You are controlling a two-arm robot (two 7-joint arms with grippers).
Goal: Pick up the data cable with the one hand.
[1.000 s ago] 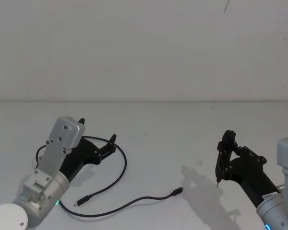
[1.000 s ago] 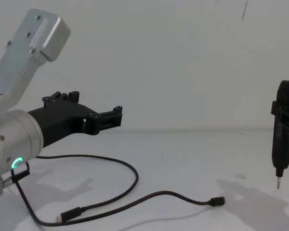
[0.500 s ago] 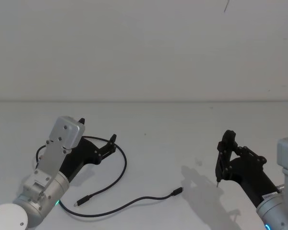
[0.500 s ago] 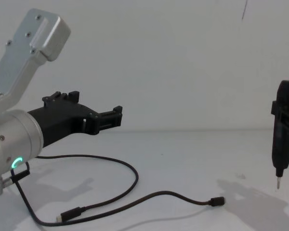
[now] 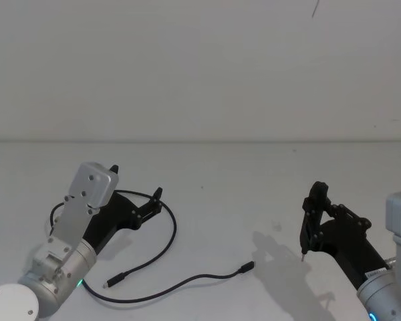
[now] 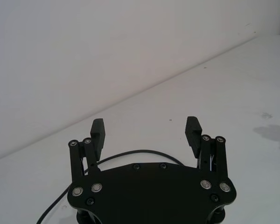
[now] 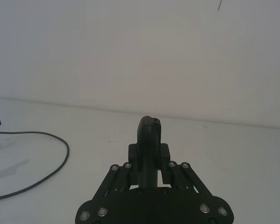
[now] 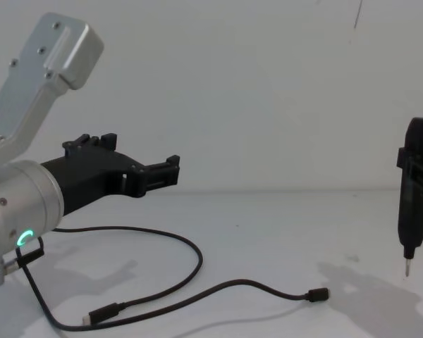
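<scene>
The data cable's bend behind the small plug arches above its shadow on the tabletop, so the robot's left gripper needs to grab that raised bend (image 8: 238,282) next.
The data cable (image 5: 168,238) lies in a loose loop on the white table, its longer plug (image 5: 113,281) near the front left and its small plug (image 5: 246,268) toward the middle. In the chest view the data cable (image 8: 194,253) curls under the left arm. My left gripper (image 5: 155,200) hovers above the cable's loop with its fingers (image 6: 98,135) open and nothing between them. My right gripper (image 5: 314,221) is shut on a black pen-shaped tool (image 8: 414,190) held upright, metal tip down, above the table at the right.
The white table (image 5: 240,180) runs back to a plain white wall. A white round joint cover at the front left is part of the left arm. Free room lies between the two arms.
</scene>
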